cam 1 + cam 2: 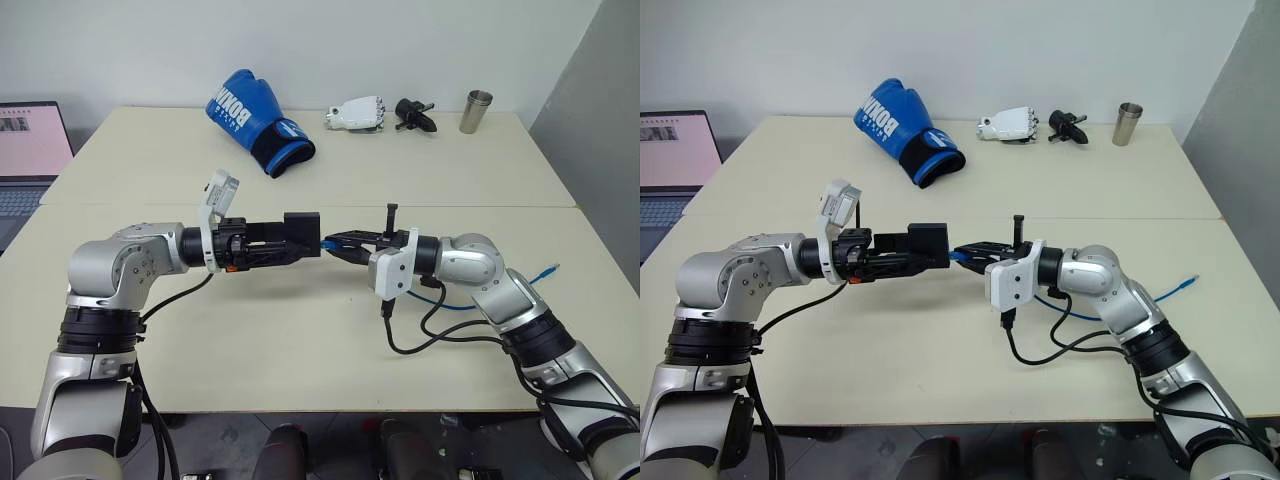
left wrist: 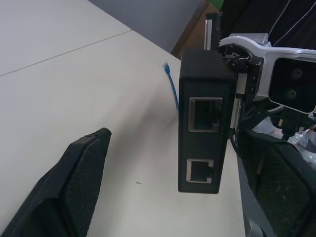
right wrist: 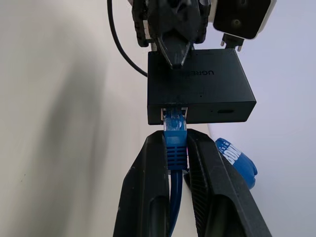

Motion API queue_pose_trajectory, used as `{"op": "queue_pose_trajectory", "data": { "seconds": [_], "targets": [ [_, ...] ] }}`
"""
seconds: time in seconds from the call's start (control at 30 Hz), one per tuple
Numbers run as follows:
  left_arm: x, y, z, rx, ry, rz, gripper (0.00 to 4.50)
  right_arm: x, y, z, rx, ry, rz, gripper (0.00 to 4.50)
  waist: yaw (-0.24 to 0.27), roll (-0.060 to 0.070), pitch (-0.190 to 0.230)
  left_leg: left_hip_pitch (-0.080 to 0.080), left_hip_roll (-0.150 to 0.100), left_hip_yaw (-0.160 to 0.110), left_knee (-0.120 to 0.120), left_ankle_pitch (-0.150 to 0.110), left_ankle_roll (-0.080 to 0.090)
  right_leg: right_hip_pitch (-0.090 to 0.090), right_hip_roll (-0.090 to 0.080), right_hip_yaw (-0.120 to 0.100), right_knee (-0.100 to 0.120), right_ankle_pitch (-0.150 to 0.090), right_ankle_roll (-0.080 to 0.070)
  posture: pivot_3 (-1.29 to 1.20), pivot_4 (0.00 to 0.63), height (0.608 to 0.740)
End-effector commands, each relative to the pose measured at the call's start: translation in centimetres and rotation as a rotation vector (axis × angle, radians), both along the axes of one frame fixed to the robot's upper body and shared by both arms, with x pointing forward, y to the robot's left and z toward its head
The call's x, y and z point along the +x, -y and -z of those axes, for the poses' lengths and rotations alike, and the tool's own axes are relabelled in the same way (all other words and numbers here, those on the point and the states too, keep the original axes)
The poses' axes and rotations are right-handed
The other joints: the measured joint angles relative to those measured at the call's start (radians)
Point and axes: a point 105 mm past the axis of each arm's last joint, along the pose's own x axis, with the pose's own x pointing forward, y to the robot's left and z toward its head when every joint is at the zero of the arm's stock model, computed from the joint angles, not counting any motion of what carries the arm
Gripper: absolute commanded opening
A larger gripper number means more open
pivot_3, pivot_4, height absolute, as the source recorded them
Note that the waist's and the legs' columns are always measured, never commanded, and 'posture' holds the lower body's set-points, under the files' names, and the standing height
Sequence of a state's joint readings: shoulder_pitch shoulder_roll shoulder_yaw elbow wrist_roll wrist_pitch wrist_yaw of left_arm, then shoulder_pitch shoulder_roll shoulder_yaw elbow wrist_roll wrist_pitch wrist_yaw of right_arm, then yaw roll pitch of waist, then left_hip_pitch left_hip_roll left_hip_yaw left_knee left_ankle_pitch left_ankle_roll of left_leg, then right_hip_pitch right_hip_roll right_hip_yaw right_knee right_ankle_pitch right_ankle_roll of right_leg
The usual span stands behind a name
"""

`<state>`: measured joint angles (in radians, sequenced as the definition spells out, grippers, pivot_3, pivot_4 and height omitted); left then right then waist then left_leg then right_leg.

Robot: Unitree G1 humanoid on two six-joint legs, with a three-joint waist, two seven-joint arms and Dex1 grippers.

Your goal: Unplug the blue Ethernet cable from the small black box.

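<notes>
The left gripper takes hold of the small black box by its empty-port end point(image 1: 289, 236) next, since my right gripper crowds the blue plug point(image 1: 328, 244) at the box's far side.
The small black box point(image 1: 302, 233) hangs in the air above the table's middle, with two ports on its side facing the left wrist camera. The blue Ethernet cable point(image 3: 175, 148) is plugged into a port on the box's other side. My right gripper point(image 3: 176, 136) is shut on the cable's blue plug right at the port. From there the cable trails back to a loose end point(image 1: 545, 272) on the table. My left gripper point(image 2: 175, 143) is open around the box from the opposite side. One finger point(image 2: 276, 182) is close against the box; the other finger point(image 2: 74, 187) stands well apart.
A blue boxing glove point(image 1: 255, 120), a white robotic hand point(image 1: 355, 115), a black part point(image 1: 413, 115) and a metal cup point(image 1: 476, 110) sit along the table's far edge. A laptop point(image 1: 30, 150) stands at the far left. Black wiring point(image 1: 430, 330) loops under my right wrist.
</notes>
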<state>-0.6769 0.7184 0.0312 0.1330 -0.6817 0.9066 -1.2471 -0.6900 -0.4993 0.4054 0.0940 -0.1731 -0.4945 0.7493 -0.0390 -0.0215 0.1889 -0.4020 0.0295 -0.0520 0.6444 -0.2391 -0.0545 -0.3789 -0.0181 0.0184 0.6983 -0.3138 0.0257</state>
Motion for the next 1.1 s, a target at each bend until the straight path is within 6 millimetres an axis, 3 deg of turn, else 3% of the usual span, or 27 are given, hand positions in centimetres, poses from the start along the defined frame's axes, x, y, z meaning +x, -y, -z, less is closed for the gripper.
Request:
{"op": "queue_pose_trajectory", "data": {
  "seconds": [0.03, 0.27, 0.43, 0.63, 0.8, 0.97, 1.03, 1.1],
  "targets": [
    [0.3, 0.3, -1.0, -0.028, 0.019, 0.013, 3.15, -0.3, -0.3, -1.6, 0.016, 0.068, -0.03, 0.24, 0.001, 0.0, 0.0, 0.0, 0.0, 0.0, 0.0, 0.0, 0.0, 0.0, 0.0, 0.0, 0.0, 0.0, 0.0, 0.0, 0.15, 0.74],
    [-0.1, 0.5, -0.6, -0.024, -0.004, 0.048, 1.68, -0.3, -0.5, -1.5, 0.004, 0.092, -0.039, 0.24, 0.002, 0.0, 0.0, 0.0, 0.0, 0.0, 0.0, 0.0, 0.0, 0.0, 0.0, 0.0, 0.0, 0.0, 0.0, 0.0, 0.15, 0.74],
    [0.0, 0.5, -0.5, -0.017, -0.007, 0.049, 0.88, -0.4, -0.7, -1.6, 0.007, 0.117, -0.048, 0.24, 0.003, 0.0, 0.0, 0.0, 0.0, 0.0, 0.0, 0.0, 0.0, 0.0, 0.0, 0.0, 0.0, 0.0, 0.0, 0.0, 0.15, 0.74],
    [0.3, 0.3, -0.7, -0.029, -0.012, 0.033, 0.79, -0.4, -0.6, -2.0, 0.015, 0.166, -0.049, 0.24, 0.003, 0.0, 0.0, 0.0, 0.0, 0.0, 0.0, 0.0, 0.0, 0.0, 0.0, 0.0, 0.0, 0.0, 0.0, 0.0, 0.15, 0.74],
    [0.8, 0.0, -1.0, -0.039, -0.003, 0.003, 0.79, -0.6, 0.0, -2.0, 0.005, 0.179, -0.047, 1.76, 0.003, 0.0, 0.0, 0.0, 0.0, 0.0, 0.0, 0.0, 0.0, 0.0, 0.0, 0.0, 0.0, 0.0, 0.0, 0.0, 0.15, 0.74],
    [1.4, -0.3, -1.2, -0.022, 0.031, -0.021, 0.79, -2.3, 1.2, -2.8, 0.038, 0.128, -0.064, 2.7, 0.009, 0.0, 0.0, 0.0, 0.0, 0.0, 0.0, 0.0, 0.0, 0.0, -0.001, 0.0, 0.0, 0.0, 0.0, 0.0, 0.15, 0.74],
    [1.4, -0.4, -1.3, 0.01, 0.07, -0.016, 0.79, -3.2, 2.1, -3.0, 0.077, -0.016, -0.05, 2.98, 0.01, 0.0, 0.0, 0.0, -0.001, 0.0, 0.0, 0.0, 0.0, 0.0, -0.001, 0.0, 0.0, 0.0, 0.0, 0.0, 0.15, 0.74],
    [1.5, -0.4, -1.6, 0.033, 0.114, -0.012, 0.79, -3.7, 2.7, -3.2, 0.134, -0.169, -0.035, 2.98, 0.011, 0.0, 0.0, 0.0, 0.0, 0.0, 0.001, 0.0, 0.0, 0.0, -0.001, 0.0, 0.0, 0.0, 0.0, 0.0, 0.15, 0.74]
  ]
}}
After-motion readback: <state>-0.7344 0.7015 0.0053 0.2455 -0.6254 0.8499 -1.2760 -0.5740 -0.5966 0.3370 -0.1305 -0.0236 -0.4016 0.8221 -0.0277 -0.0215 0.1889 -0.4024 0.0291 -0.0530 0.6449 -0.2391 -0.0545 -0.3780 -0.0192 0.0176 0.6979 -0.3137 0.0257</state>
